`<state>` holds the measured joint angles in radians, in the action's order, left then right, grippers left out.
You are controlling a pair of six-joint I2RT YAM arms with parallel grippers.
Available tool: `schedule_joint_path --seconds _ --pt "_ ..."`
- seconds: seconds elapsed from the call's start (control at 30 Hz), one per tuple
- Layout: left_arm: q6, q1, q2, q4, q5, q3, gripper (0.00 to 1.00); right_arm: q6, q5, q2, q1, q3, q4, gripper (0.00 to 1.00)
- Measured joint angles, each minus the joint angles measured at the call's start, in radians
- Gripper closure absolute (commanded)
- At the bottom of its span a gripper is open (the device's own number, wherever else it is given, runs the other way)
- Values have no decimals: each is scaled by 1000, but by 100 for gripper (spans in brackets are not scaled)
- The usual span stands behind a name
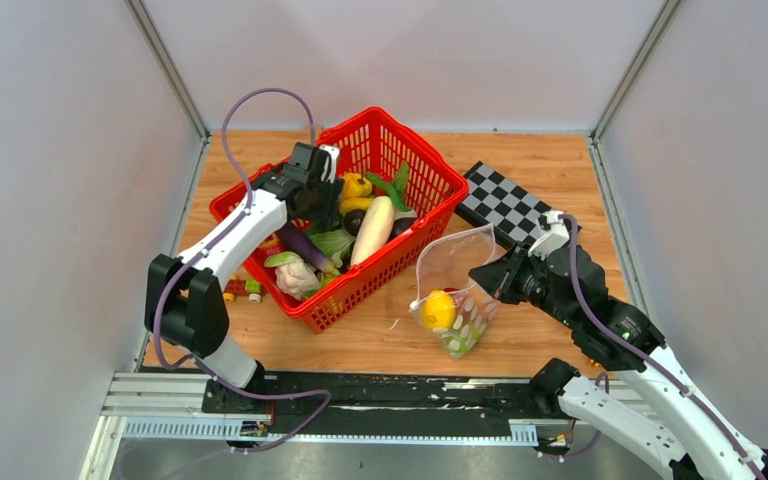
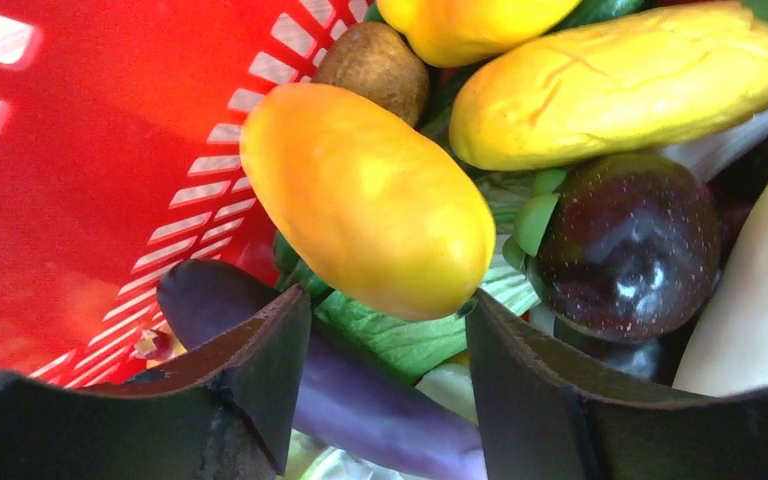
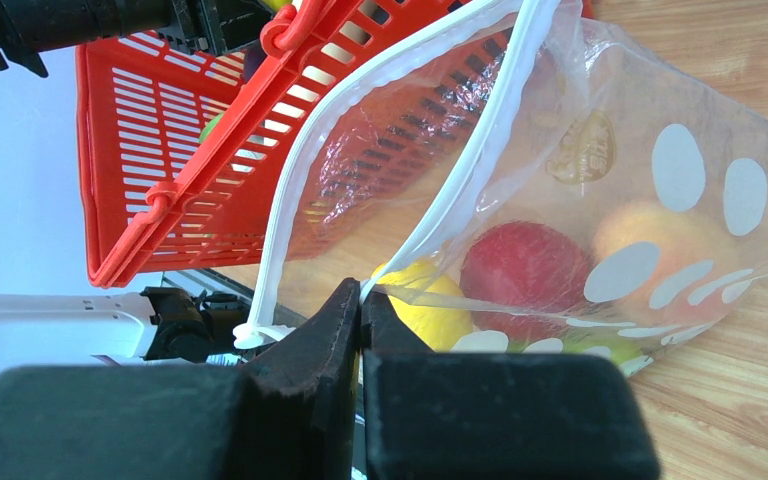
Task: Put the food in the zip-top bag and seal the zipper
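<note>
My left gripper grabs the mango across its near end next, so the mango's far end stays free to enter the zip-top bag first.
The clear dotted zip-top bag stands open on the table to the right of the red basket. It holds a yellow fruit, and the right wrist view shows a red one beside it. My right gripper is shut on one side of the bag's white zipper strip and holds the mouth open. My left gripper is open inside the basket, jaws just short of an orange-yellow mango. A purple eggplant, a dark round fruit and a yellow vegetable lie around it.
The basket also holds a long white radish, a cauliflower and leafy greens. A black-and-white checkerboard lies behind the bag. Small toys lie left of the basket. Grey walls close in the table.
</note>
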<state>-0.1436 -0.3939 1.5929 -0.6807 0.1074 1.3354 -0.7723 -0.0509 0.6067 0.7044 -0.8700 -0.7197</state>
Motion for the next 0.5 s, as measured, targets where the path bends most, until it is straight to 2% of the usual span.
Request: schedule_joint_path --seconds 0.07,0.4,0.5 --pt "-9 0 0 17 18 -4 15 0 0 0 0 0 0 97" --pt "-119 2 50 87 79 -13 13 1 -1 0 0 0 0 97" --pt "-122 3 73 87 109 -13 9 1 -1 0 0 0 -1 97"
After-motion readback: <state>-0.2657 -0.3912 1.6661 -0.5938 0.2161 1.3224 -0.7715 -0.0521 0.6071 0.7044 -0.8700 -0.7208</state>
